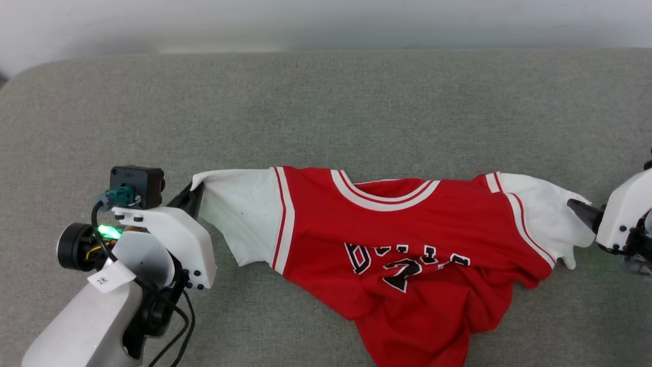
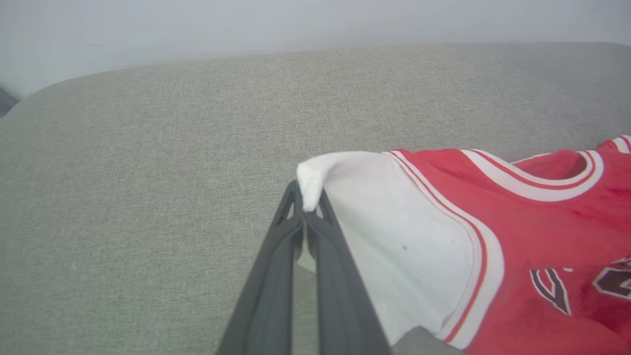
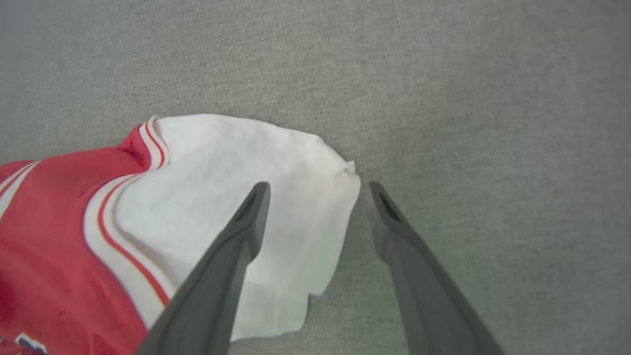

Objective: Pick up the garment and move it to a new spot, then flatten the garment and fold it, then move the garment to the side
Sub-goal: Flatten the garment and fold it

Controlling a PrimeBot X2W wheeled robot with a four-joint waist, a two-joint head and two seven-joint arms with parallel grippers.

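My right gripper is to grab the garment by its other white sleeve (image 1: 544, 205) next. Then it can flatten out the bunched red body (image 1: 422, 312) of the garment.
The garment (image 1: 407, 239), a red jersey with white sleeves and black lettering, lies front up across the grey cushion, its lower half bunched toward the near edge. My left gripper (image 1: 195, 189) is shut on the tip of the left white sleeve (image 2: 315, 182), which it pinches between its dark fingers (image 2: 276, 266). My right gripper (image 3: 315, 190) stands open over the edge of the right white sleeve (image 3: 276, 162); one finger sits over the cloth, the other over bare cushion. In the head view the right gripper (image 1: 580, 208) touches that sleeve's end.
The grey fabric cushion (image 1: 326, 112) stretches wide behind and to both sides of the garment. A pale wall (image 1: 326, 20) runs along its far edge. My left arm's white housing (image 1: 168, 239) and cables sit at the lower left.
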